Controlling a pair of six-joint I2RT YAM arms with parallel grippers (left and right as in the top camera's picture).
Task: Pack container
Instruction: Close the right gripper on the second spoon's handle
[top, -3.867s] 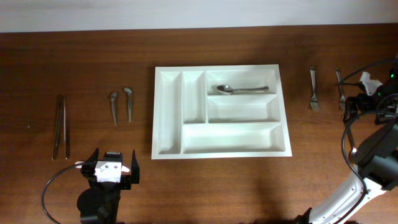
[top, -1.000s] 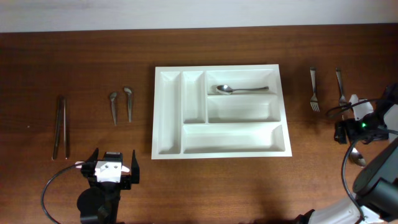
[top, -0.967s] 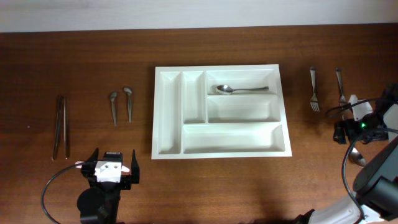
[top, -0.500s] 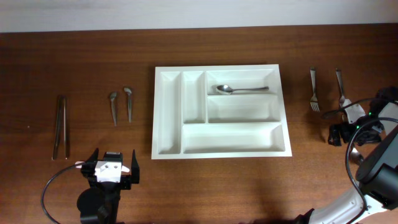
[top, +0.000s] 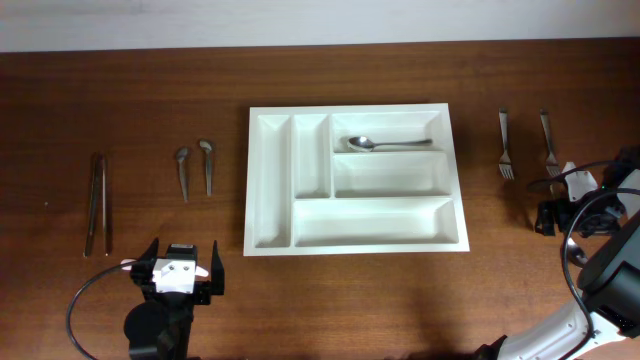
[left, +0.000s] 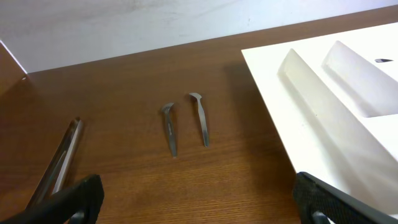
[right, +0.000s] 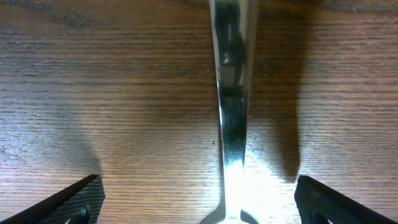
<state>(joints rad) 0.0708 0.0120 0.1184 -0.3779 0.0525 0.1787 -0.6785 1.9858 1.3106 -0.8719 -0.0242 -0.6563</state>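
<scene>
My right gripper grabs the shiny cutlery handle (right: 230, 112) across its narrow part next, to lay it lengthwise beside the container's spoon.
The container (top: 270, 180), a white compartment tray, lies mid-table with one spoon (top: 385, 144) in its top right compartment; its corner (left: 323, 93) shows in the left wrist view. My right gripper (top: 562, 200) hangs low over the table right of the tray. In the right wrist view it (right: 198, 198) is open, its fingers on either side of a shiny cutlery handle (right: 230, 112) lying on the wood, not touching it. My left gripper (top: 182, 252) is open near the front left edge, holding nothing (left: 196, 193).
Two forks (top: 505, 145) (top: 547, 140) lie side by side right of the tray, beyond my right gripper. Two short metal pieces (top: 183, 170) (top: 207, 165) lie left of the tray, also (left: 169, 127). A pair of long tongs lies at the far left.
My right gripper has come from beside the forks toward the near edge and down over the cutlery handle, staying open. The left arm has not moved.
</scene>
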